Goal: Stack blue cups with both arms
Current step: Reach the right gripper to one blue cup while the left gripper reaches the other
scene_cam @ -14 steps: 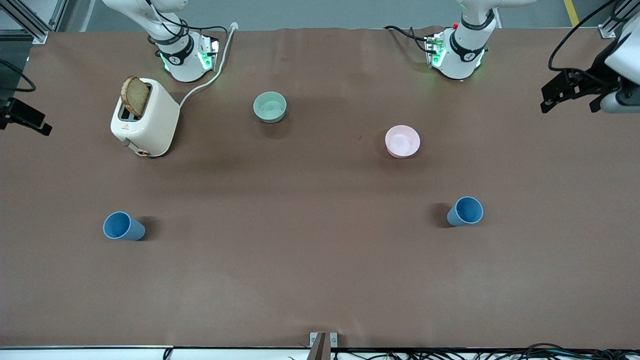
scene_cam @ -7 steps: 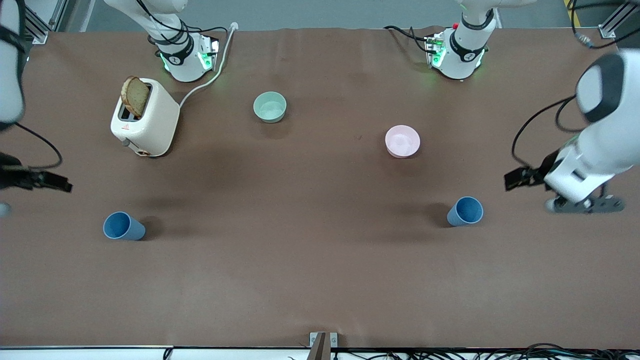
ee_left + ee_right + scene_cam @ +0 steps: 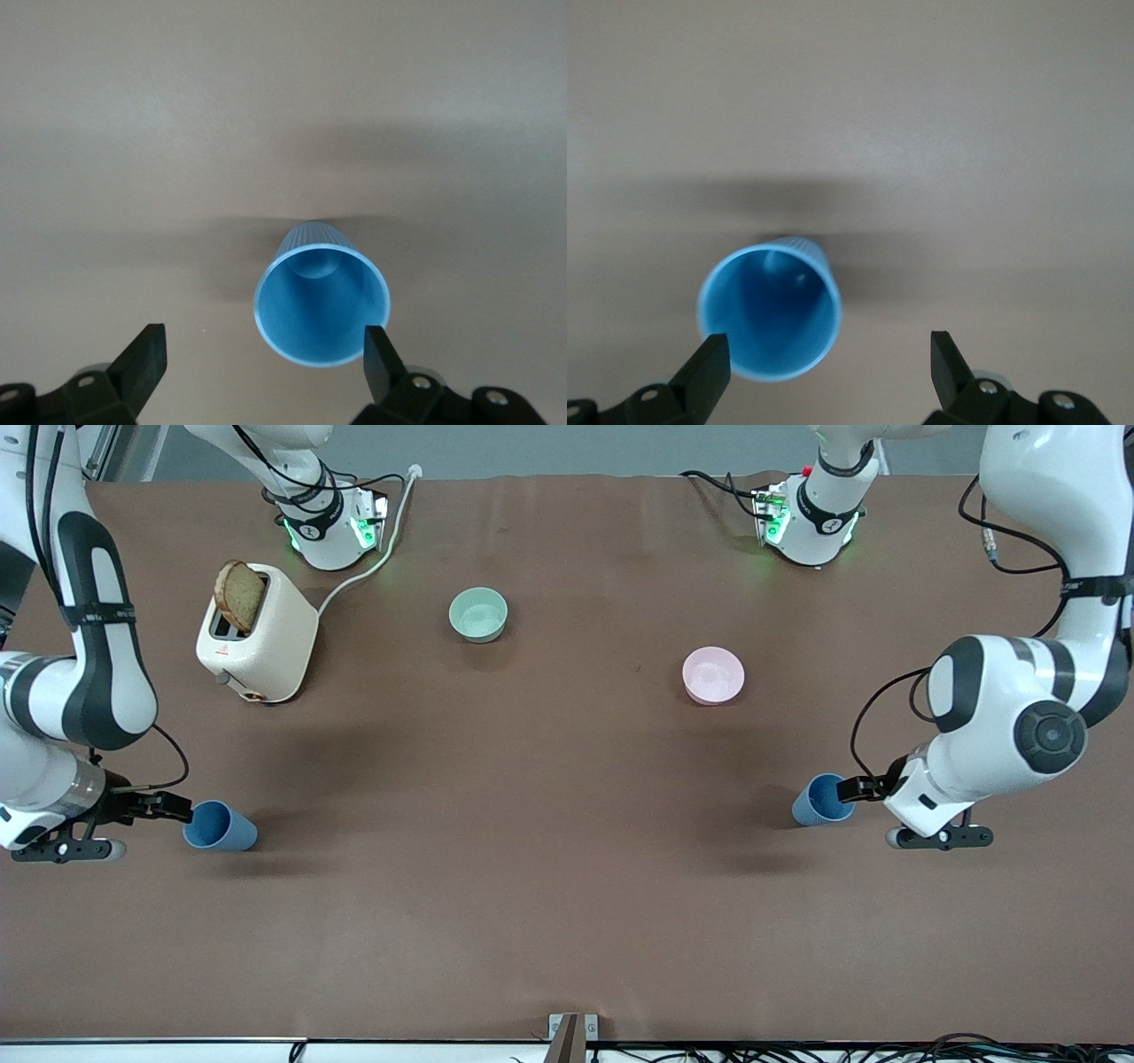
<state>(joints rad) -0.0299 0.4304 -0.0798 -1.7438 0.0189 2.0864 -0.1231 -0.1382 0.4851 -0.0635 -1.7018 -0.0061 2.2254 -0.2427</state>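
Observation:
The blue cup below my right gripper should go into the other blue cup, so my right gripper will next grab it by its open rim.
Two blue cups stand upright on the brown table. One cup [image 3: 824,799] is toward the left arm's end, the other cup [image 3: 219,825] toward the right arm's end. My left gripper [image 3: 864,786] is open and empty just above its cup; in the left wrist view the cup [image 3: 323,297] lies close to one finger, off the middle of the left gripper [image 3: 263,359]. My right gripper [image 3: 168,808] is open and empty just above the other cup; in the right wrist view that cup [image 3: 771,314] lies by one finger of the right gripper [image 3: 827,363].
A cream toaster [image 3: 261,646] with a slice of bread stands near the right arm's base. A pale green bowl [image 3: 478,614] and a pink bowl [image 3: 713,675] sit farther from the front camera than the cups. Bare table lies between the cups.
Both arms have swung in from the table's ends and come down, each open gripper now at its blue cup. The cups have not moved.

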